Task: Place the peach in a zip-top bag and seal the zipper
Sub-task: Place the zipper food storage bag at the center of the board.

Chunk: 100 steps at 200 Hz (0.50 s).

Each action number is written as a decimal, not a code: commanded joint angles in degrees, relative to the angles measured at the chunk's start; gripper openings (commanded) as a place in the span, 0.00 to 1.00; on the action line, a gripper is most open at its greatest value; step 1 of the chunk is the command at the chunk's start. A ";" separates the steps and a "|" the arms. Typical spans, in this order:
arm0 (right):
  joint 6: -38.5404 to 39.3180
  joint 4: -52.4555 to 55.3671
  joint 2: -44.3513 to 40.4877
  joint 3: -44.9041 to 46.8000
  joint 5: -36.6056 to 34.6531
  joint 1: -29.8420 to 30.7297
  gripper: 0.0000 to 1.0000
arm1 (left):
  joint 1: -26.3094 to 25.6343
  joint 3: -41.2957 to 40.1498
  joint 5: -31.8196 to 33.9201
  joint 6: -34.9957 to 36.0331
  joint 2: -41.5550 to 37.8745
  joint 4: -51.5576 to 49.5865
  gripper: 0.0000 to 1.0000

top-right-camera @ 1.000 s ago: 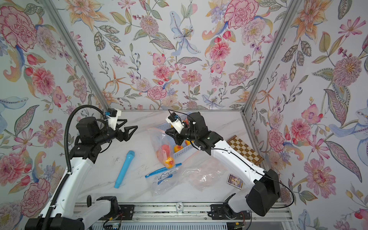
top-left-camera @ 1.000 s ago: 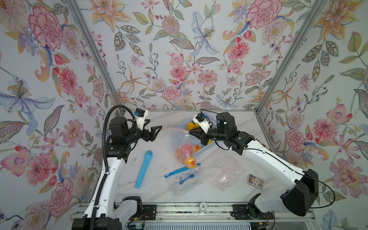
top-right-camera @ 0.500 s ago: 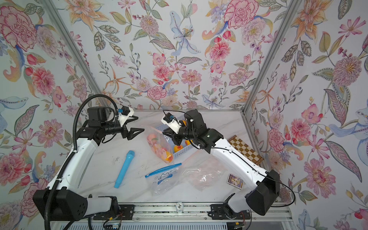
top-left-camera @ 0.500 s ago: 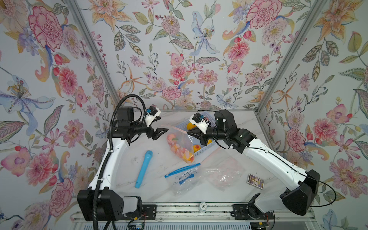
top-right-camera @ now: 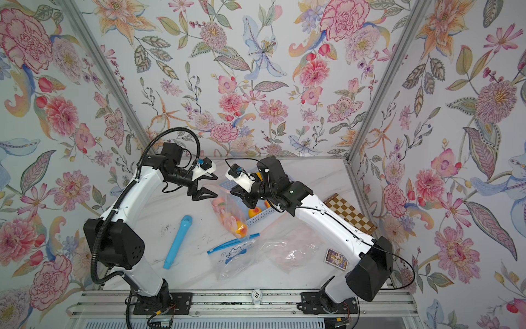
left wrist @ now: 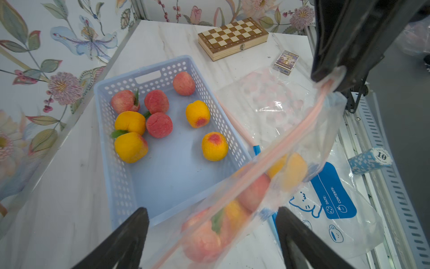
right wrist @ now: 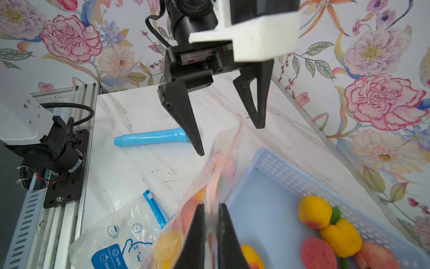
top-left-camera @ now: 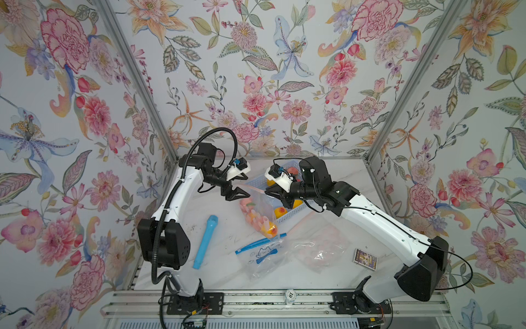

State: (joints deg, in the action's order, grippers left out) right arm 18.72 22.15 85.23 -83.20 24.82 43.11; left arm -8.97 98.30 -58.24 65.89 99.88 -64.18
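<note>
My left gripper should next grab the bag by its pink zipper strip near the strip's loose end, to take the bag from my right gripper and set it aside.
A clear zip-top bag (top-left-camera: pixel 257 212) with a pink zipper strip (left wrist: pixel 290 144) hangs above the table, and several peaches (left wrist: pixel 253 191) show through it. My right gripper (right wrist: pixel 210 207) is shut on one end of the strip, also seen from the left wrist (left wrist: pixel 330 74). My left gripper (top-left-camera: pixel 247 186) is open. Its fingers straddle the strip's other end (right wrist: pixel 239 118) without touching it. In both top views the two grippers face each other across the bag (top-right-camera: pixel 227 213). Whether the zipper is pressed shut along its length I cannot tell.
A blue perforated basket (left wrist: pixel 121 163) with several more peaches stands behind the bag. A blue tube (top-left-camera: pixel 205 242), a blue-zipper bag (top-left-camera: pixel 262 256), another clear bag (top-left-camera: pixel 318 250), a card box (top-left-camera: pixel 365 257), a chessboard (top-right-camera: pixel 350 213) and a poker chip (top-left-camera: pixel 289 294) lie around.
My left gripper has swung right, from beside the bag to around its zipper end. The right gripper has kept the bag at the same height and carried it slightly left, so it hangs tilted.
</note>
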 commanded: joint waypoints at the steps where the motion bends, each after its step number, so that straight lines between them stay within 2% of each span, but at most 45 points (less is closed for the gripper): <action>1: 0.96 0.26 0.33 -1.99 -0.13 0.39 0.00 | -1.17 2.73 -0.18 4.26 1.40 -5.10 0.87; 13: 0.96 0.26 0.46 -1.99 -0.18 0.46 0.00 | -1.62 3.16 -0.03 4.08 2.16 -4.87 0.85; 28: 1.05 0.26 0.50 -1.95 -0.29 0.40 0.00 | -1.77 3.81 -0.19 3.79 2.95 -5.04 0.70; 62: 0.63 -0.59 -0.09 -0.64 -1.15 0.00 0.00 | -1.81 4.70 1.58 0.54 2.72 -4.80 0.11; 70: 0.31 -1.00 -0.49 -0.03 -1.49 -0.26 0.00 | -1.76 4.84 2.76 -1.43 2.07 -4.15 0.00; 95: -1.51 -3.83 -2.81 2.79 -3.40 -0.76 0.00 | -1.75 3.53 6.70 -8.70 -1.49 -1.09 0.00; 100: -2.09 -4.77 -3.42 3.51 -4.19 -0.85 0.04 | -1.76 2.98 7.43 -10.28 -2.53 -0.40 0.00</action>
State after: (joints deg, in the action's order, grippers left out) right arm 18.65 20.80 84.97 -82.39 22.92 42.87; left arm -10.70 101.54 -55.81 63.29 101.97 -66.96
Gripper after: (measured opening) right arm 0.089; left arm 0.048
